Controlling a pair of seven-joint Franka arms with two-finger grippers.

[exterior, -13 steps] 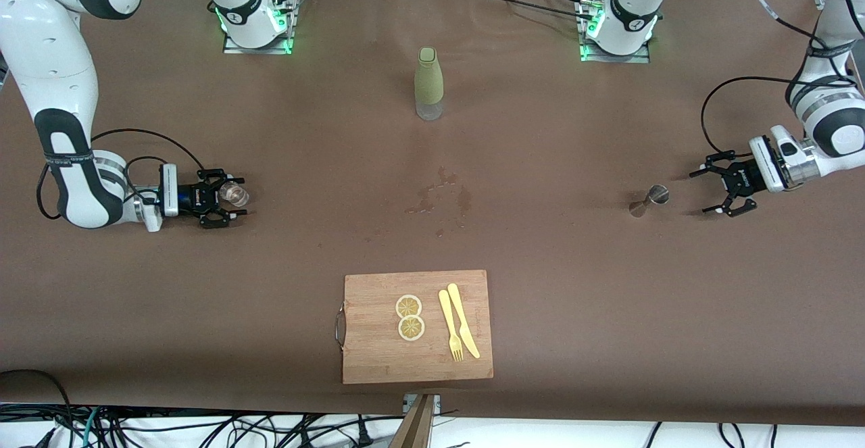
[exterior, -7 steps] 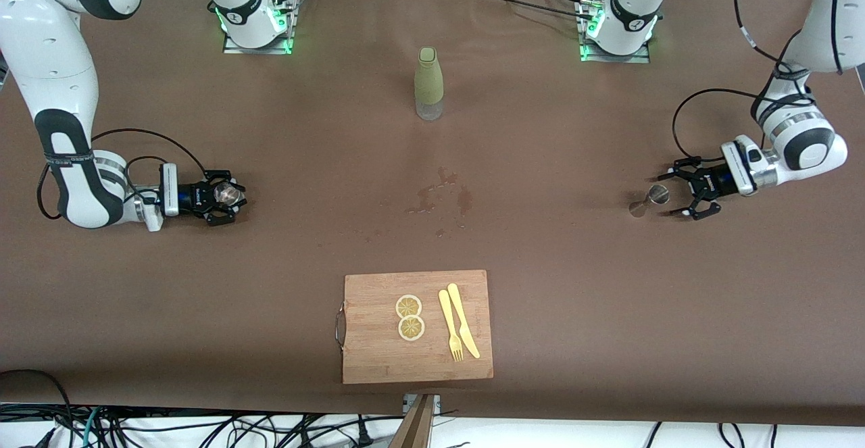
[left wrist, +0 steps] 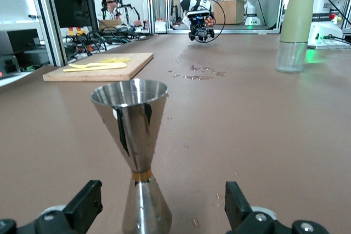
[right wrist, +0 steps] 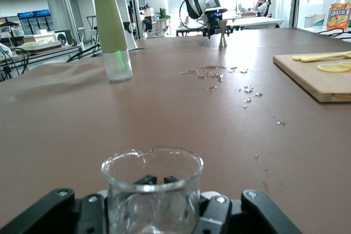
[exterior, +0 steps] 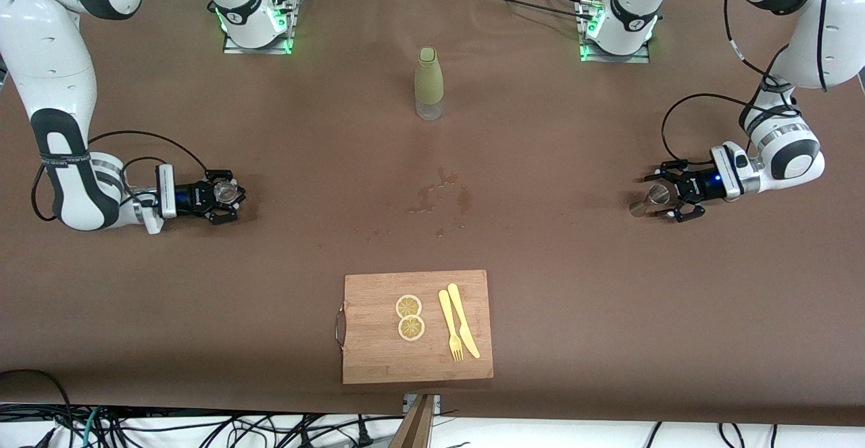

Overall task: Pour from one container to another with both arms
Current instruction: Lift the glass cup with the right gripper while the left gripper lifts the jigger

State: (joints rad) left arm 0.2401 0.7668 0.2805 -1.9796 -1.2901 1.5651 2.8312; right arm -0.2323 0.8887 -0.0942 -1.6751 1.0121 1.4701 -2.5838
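Observation:
The jigger's wide opening (left wrist: 129, 93) needs to stay free to receive the pour, so my left gripper will next grab the jigger by its narrow middle (left wrist: 141, 176).
A small clear glass beaker (right wrist: 152, 190) stands on the brown table at the right arm's end, and my right gripper (exterior: 230, 196) is shut on it, its fingers (right wrist: 216, 215) pressed against the glass wall. In the front view the beaker (exterior: 228, 193) shows between those fingers. At the left arm's end stands a steel hourglass-shaped jigger (exterior: 657, 195). My left gripper (exterior: 659, 197) is low at the table and open around it. The jigger (left wrist: 134, 135) is upright between the two spread fingers (left wrist: 85, 204), touching neither and closer to one of them.
A tall green bottle (exterior: 428, 83) with a clear base stands mid-table toward the robots' bases. Wet spots (exterior: 439, 198) mark the table's middle. Nearer the camera a wooden cutting board (exterior: 365, 360) carries two lemon slices (exterior: 409, 316), a yellow fork and a knife (exterior: 463, 326).
My left gripper slid in along the table and now flanks the jigger. My right gripper's fingers closed in on the glass beaker.

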